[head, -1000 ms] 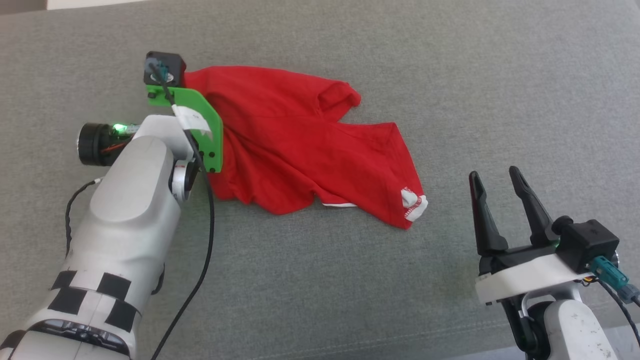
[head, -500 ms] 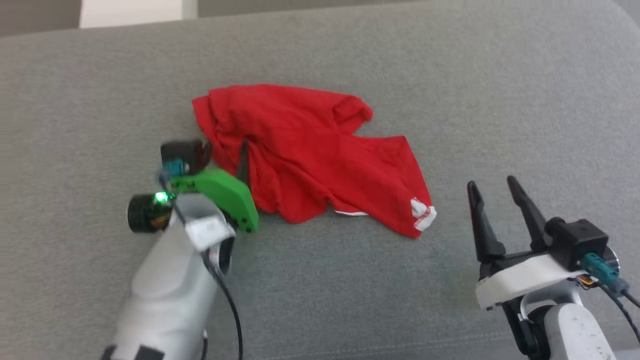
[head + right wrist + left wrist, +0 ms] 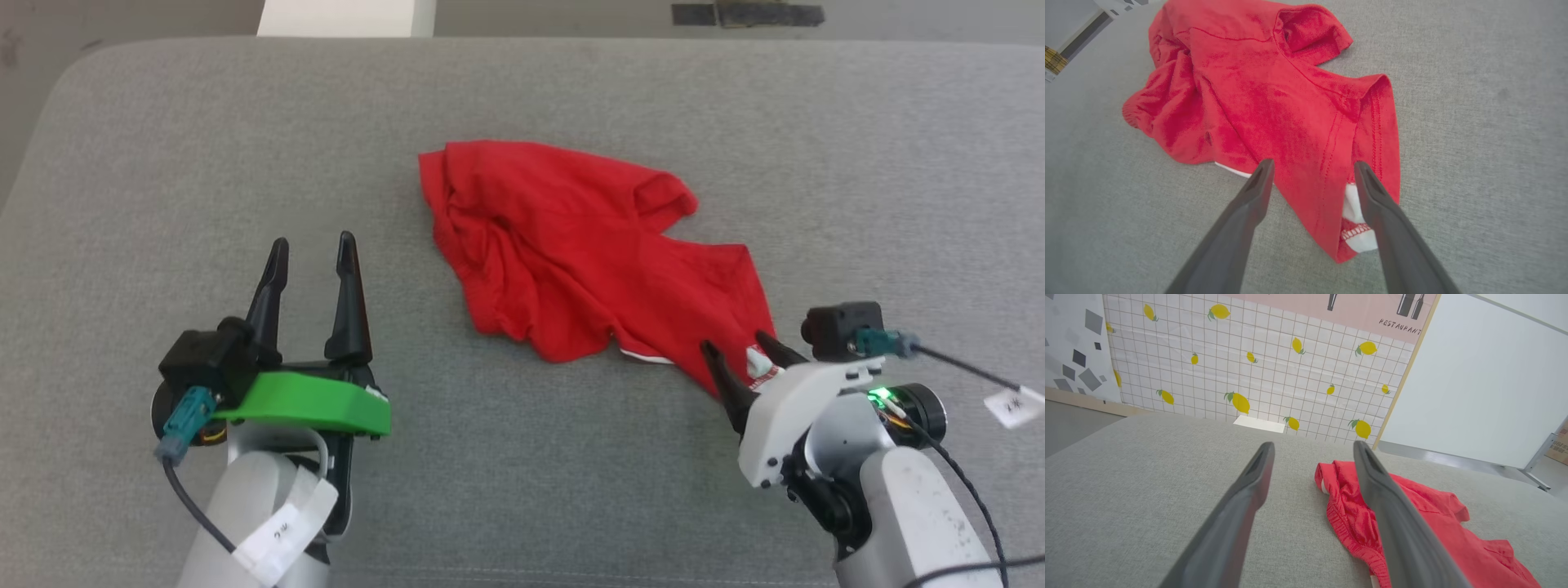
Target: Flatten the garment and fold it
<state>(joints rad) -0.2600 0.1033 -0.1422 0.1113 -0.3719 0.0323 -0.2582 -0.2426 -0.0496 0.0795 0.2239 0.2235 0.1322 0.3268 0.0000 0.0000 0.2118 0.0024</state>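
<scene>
My right gripper grabs the garment by its white-trimmed hem corner next, to flatten the crumpled red shorts.
The garment is a rumpled pair of bright red shorts lying crumpled on the grey cushion, with a white-trimmed corner at its near right. My left gripper is open, well left of the garment and apart from it; in the left wrist view the left gripper points past the gathered waistband of the garment. My right gripper is open, and its fingers straddle the near right corner. The right wrist view has the right gripper spread over the garment, not closed on it.
The grey cushion extends wide on all sides of the shorts, with its rounded left edge dropping to the floor. Beyond the far edge stand a lemon-patterned tiled wall and a white panel.
My left gripper let go of the garment's far left edge, opened and drew back to the near left. My right gripper moved left onto the near right corner. The head camera shifted.
</scene>
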